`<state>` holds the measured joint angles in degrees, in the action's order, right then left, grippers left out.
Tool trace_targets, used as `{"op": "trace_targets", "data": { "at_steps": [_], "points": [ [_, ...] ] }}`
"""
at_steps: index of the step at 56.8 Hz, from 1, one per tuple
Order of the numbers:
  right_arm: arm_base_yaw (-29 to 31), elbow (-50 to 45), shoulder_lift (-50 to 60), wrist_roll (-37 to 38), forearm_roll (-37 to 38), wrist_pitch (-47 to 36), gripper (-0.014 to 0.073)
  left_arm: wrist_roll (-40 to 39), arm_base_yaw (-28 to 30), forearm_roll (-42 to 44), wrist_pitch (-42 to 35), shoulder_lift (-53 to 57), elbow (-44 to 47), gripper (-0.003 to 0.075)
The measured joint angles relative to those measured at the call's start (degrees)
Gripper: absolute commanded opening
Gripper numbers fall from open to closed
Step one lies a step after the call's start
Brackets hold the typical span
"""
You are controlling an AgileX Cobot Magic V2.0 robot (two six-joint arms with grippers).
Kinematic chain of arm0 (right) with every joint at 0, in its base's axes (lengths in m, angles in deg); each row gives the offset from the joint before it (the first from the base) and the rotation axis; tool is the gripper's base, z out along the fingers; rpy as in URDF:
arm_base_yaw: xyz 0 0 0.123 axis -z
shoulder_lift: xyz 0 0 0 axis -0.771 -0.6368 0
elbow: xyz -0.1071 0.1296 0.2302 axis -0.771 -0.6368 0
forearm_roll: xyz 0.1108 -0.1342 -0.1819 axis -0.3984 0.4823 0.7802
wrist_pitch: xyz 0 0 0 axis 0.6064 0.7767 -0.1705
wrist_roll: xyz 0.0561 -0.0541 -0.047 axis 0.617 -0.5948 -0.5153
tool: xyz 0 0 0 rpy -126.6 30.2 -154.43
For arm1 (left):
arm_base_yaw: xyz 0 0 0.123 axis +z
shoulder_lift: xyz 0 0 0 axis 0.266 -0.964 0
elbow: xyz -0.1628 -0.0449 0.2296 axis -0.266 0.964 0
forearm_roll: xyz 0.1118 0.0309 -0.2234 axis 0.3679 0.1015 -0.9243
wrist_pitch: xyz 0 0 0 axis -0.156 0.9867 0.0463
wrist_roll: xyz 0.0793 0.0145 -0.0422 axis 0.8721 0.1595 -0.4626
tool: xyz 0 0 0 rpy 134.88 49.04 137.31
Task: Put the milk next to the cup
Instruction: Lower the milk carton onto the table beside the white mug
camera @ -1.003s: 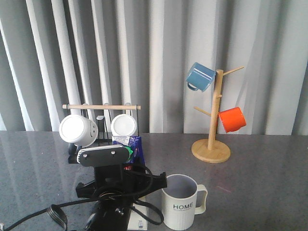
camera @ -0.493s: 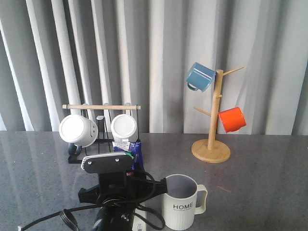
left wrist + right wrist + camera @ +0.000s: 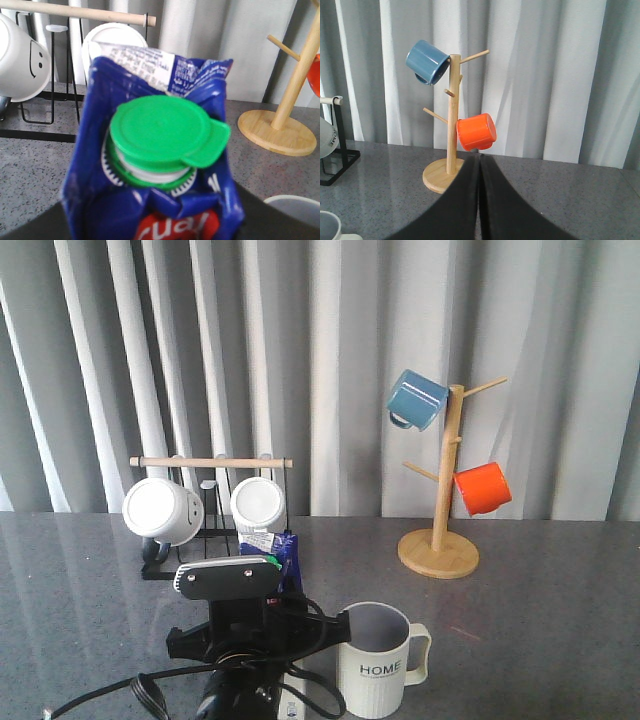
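The milk (image 3: 281, 552) has its lower part down at the tabletop beside the cup, so it would stand upright if my left gripper opened now.
The milk (image 3: 281, 552) is a blue-and-white carton with a green cap, mostly hidden behind my left arm in the front view. In the left wrist view the milk (image 3: 150, 165) fills the frame, with its cap and red label between the jaws. My left gripper (image 3: 155, 231) is shut on it, just left of the cup. The cup (image 3: 373, 661) is a cream ribbed mug lettered "HOME", standing at the front centre; its rim shows in the left wrist view (image 3: 295, 202). My right gripper (image 3: 479, 167) is shut and empty; it shows only in the right wrist view.
A black wire rack (image 3: 213, 534) with a wooden bar holds two white mugs (image 3: 160, 510) behind the milk. A wooden mug tree (image 3: 440, 540) at the back right carries a blue mug (image 3: 415, 400) and an orange mug (image 3: 482, 488). Grey curtains close off the back.
My left arm has come down a little and shifted slightly right towards the cup, with the milk still in its grip. The cup and the racks have not moved.
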<state>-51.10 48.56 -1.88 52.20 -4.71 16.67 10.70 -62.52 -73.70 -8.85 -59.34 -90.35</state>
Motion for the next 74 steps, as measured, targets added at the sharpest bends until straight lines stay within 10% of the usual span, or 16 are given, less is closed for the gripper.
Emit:
{"op": "trace_targets", "data": {
  "at_steps": [32, 42, 55, 74],
  "points": [
    [0.00, 0.00, 0.00, 0.00, 0.00, 0.00, -0.0008, 0.05, 0.00, 0.05, 0.12, 0.00, -0.07, 0.0017],
    [0.00, 0.00, 0.00, 0.00, 0.00, 0.00, -0.0008, 0.10, 0.00, 0.05, 0.17, 0.00, -0.07, 0.0186],
    [0.00, 0.00, 0.00, 0.00, 0.00, 0.00, -0.0008, 0.82, 0.00, -0.15, -0.18, 0.00, -0.07, 0.0722],
    [0.00, 0.00, 0.00, 0.00, 0.00, 0.00, -0.0008, 3.79, -0.15, 0.14, 1.40, 4.32, -0.07, 0.0684]
  ]
}}
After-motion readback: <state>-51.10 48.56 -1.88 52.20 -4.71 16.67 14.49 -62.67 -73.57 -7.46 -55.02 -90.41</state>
